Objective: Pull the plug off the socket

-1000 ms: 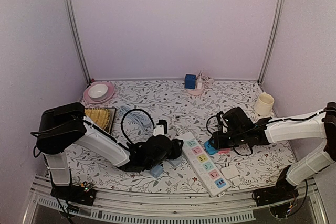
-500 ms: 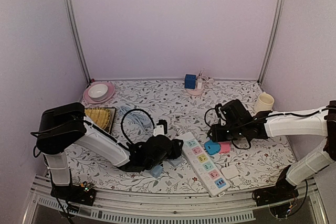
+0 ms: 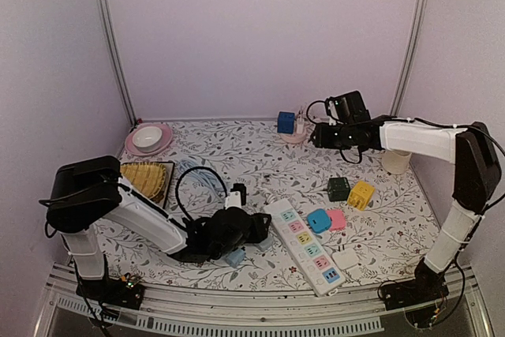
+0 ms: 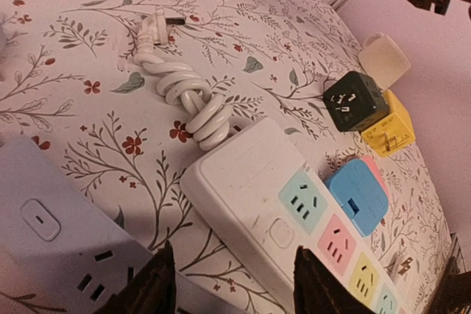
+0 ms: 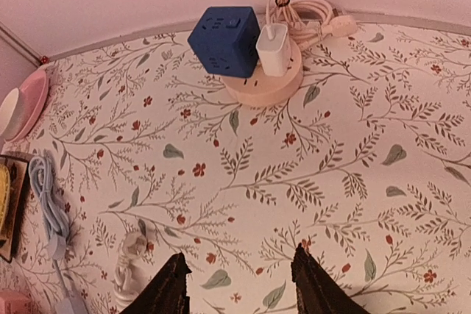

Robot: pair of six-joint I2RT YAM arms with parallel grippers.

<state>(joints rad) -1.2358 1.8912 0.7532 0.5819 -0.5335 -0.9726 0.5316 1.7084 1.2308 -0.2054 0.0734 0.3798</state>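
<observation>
The robot's right gripper will next draw the socket toward the left gripper for unplugging, so it will grab the white plug (image 3: 300, 125) (image 5: 274, 49) at its cord end and leave the blue cube free.
A round pink socket (image 5: 265, 87) stands at the back of the table, carrying a white plug (image 5: 274, 49) and a blue cube adapter (image 5: 224, 40). In the top view the same socket (image 3: 293, 138), plug (image 3: 300, 125) and cube (image 3: 285, 122) sit near the back wall. My right gripper (image 3: 317, 136) hovers just right of them, open and empty; its wrist view shows the gripper (image 5: 239, 284) with only tablecloth between the fingers. My left gripper (image 4: 235, 284) is low over the end of a white power strip (image 4: 250, 182), open and holding nothing.
The white power strip (image 3: 304, 246) lies front centre beside blue (image 3: 318, 220) and pink (image 3: 338, 219) adapters. Dark green (image 3: 338, 188) and yellow (image 3: 360, 194) adapters lie further right. A cup (image 3: 397, 159) stands at the right, a pink plate (image 3: 147, 140) back left, a grey strip (image 4: 51, 233) under my left wrist.
My right arm has lifted from beside the blue and pink adapters and swung to the back, next to the round socket, uncovering the green and yellow adapters. The left arm has hardly moved.
</observation>
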